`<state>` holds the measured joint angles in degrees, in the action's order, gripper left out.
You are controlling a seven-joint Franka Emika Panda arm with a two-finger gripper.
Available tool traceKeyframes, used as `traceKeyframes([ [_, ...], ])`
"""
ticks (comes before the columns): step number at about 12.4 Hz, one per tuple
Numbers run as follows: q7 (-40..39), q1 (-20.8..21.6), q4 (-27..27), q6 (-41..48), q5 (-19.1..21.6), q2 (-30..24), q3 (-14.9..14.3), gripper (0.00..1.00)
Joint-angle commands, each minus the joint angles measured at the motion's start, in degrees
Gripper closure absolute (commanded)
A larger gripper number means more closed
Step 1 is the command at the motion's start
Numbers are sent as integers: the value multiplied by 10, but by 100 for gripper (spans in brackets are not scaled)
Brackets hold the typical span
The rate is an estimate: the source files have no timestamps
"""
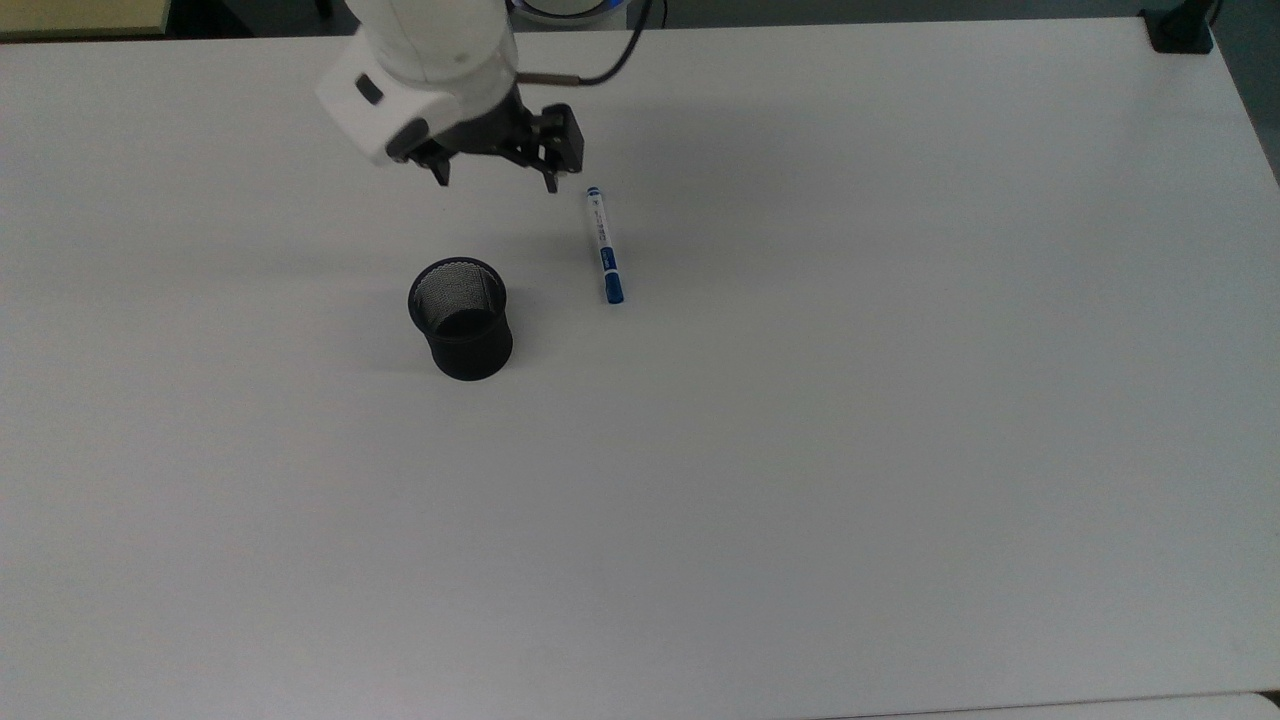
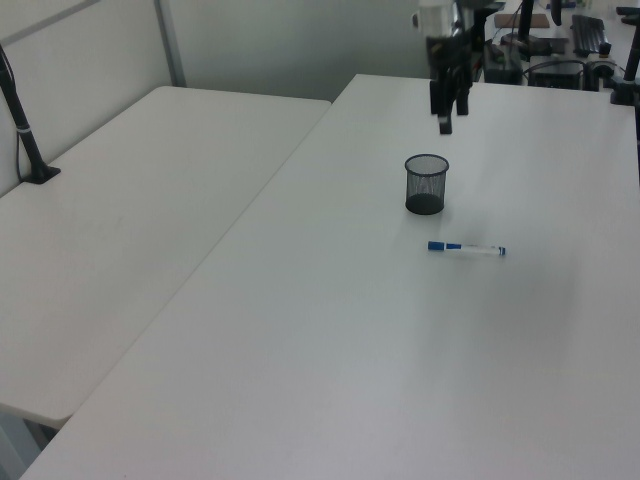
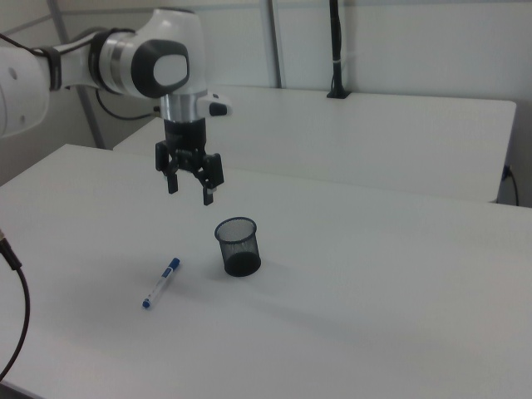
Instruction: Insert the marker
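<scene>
The marker should go into the black mesh cup [image 2: 426, 185], so my gripper should first hold it by its blue end with the cap [image 2: 437, 246] next.
The marker [image 1: 604, 245] lies flat on the white table [image 1: 800, 450], white-barrelled with its blue cap toward the top view's bottom. It also lies flat in the left view [image 2: 467, 248] and in the right view [image 3: 161, 283]. An upright black mesh cup [image 1: 460, 318] stands to the marker's left in the top view, and the cup [image 3: 238, 247] looks empty. My gripper [image 1: 496, 185] hangs open above the table with nothing between its fingers. It is beyond the cup and just left of the marker's white end in the top view. In the right view the gripper [image 3: 191, 194] is well above table height.
A black clamp [image 1: 1180, 30] sits at the table's far right corner in the top view. A second white table [image 2: 120, 220] adjoins on the left view's left, with a black post [image 2: 25, 130] on it. A dark cable [image 3: 17, 307] hangs at the right view's left edge.
</scene>
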<state>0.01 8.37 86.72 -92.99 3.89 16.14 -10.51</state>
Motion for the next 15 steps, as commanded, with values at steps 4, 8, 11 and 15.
traceKeyframes([
  [4,-17,52,6,-39,8,75,-5,0],
  [8,-11,91,18,-55,8,122,-5,0],
  [11,16,119,47,-105,0,144,-6,6],
  [15,22,119,48,-133,-1,152,-6,49],
])
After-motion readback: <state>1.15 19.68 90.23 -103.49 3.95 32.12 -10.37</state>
